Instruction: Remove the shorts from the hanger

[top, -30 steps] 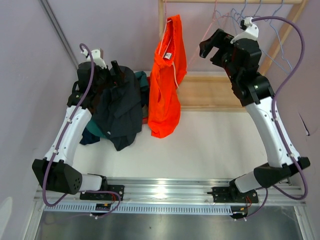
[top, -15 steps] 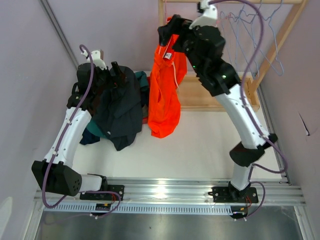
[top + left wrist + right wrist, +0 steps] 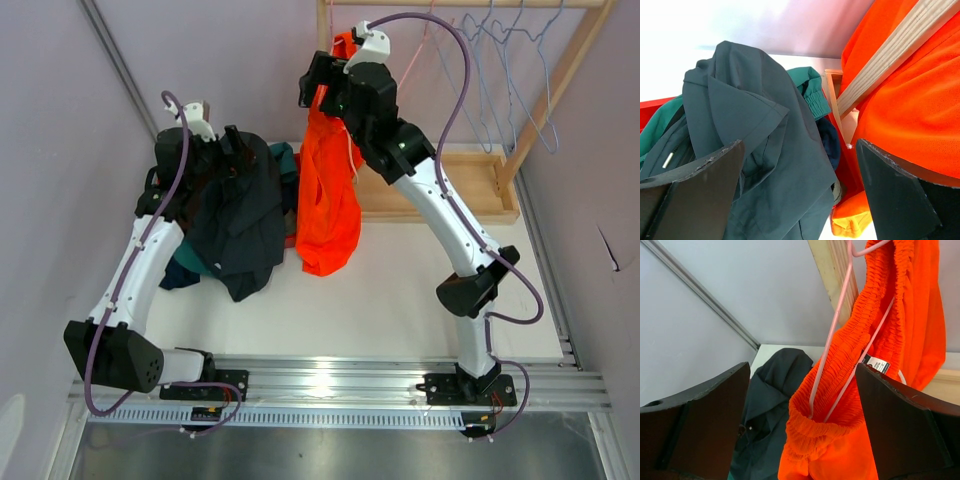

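My right gripper takes hold of the pink hanger (image 3: 832, 335) by its near side wire (image 3: 824, 359) next, which leaves the orange shorts' waistband free to slip off.
The bright orange shorts (image 3: 328, 190) hang by their waistband on a pink hanger (image 3: 832, 335) from the wooden rack. My right gripper (image 3: 318, 85) is open, high at the top of the shorts; in the right wrist view (image 3: 802, 367) the waistband (image 3: 840, 410) and hanger wire lie between the wide jaws, not touched. My left gripper (image 3: 225, 140) is open; the charcoal grey shorts (image 3: 240, 220) lie on the pile ahead of its jaws (image 3: 800, 142). Teal shorts (image 3: 810, 90) and navy shorts (image 3: 830, 145) peek out behind the grey. Olive shorts cannot be made out.
The rack's wooden post (image 3: 832, 270) stands just behind the orange shorts, its base (image 3: 440, 185) to the right. Several empty wire hangers (image 3: 520, 40) hang at the upper right. A red container edge (image 3: 842, 160) shows under the pile. A grey wall (image 3: 60, 120) is close on the left.
My right arm has swung left from the empty hangers to the top of the orange shorts. The left arm and the pile of shorts have not moved.
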Available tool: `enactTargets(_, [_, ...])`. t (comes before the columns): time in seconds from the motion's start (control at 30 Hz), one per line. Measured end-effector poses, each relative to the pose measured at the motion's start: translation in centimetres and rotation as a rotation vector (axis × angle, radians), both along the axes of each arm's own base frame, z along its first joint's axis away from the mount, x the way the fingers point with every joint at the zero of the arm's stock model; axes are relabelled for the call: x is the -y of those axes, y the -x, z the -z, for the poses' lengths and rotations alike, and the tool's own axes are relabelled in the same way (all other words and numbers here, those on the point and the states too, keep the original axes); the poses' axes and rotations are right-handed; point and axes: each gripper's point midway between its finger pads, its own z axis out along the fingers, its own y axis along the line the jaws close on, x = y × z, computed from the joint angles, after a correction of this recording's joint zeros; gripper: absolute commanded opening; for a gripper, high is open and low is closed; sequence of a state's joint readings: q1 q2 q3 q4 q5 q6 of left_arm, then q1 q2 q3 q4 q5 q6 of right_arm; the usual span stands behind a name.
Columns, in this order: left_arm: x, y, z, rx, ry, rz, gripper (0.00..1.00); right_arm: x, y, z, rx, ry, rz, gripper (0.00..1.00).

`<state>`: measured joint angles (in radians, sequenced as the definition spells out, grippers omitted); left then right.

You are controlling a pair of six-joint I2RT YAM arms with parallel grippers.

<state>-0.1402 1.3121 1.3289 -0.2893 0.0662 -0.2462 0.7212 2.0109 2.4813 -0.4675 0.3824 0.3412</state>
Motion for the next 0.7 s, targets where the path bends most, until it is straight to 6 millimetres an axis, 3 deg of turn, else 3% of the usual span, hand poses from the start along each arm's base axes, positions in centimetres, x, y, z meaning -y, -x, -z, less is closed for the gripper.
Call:
enactTargets(0.13, [0.2, 0.0, 0.2, -0.003, 0.002, 0.008, 0.99, -0.7, -0.4, 0.2, 0.006, -0.014, 0.001, 0.9])
enactTargets(0.3, [0.3, 0.0, 0.1, 0.002, 0.005, 0.016, 0.99, -1.7, -1.5, 2.2, -0.02, -0.008, 0.007, 0.82])
enactTargets(0.47, [0.3, 0.1, -0.3, 0.016, 0.008, 0.018, 0.99, -2.2, -2.2, 3.7, -0.039, 0.002, 0.016, 0.49])
enactTargets(0.53, [0.4, 0.1, -0.4, 0.017, 0.01, 0.02, 0.99, -2.2, -2.3, 3.7, -0.035, -0.005, 0.02, 0.41])
enactTargets(0.63, [0.5, 0.2, -0.5, 0.019, 0.017, 0.023, 0.99, -2.3, -2.4, 3.7, -0.029, -0.014, 0.023, 0.37])
enactTargets(0.7, [0.5, 0.2, -0.6, 0.021, 0.018, 0.023, 0.99, -2.3, -2.5, 3.7, -0.028, -0.013, 0.025, 0.26])
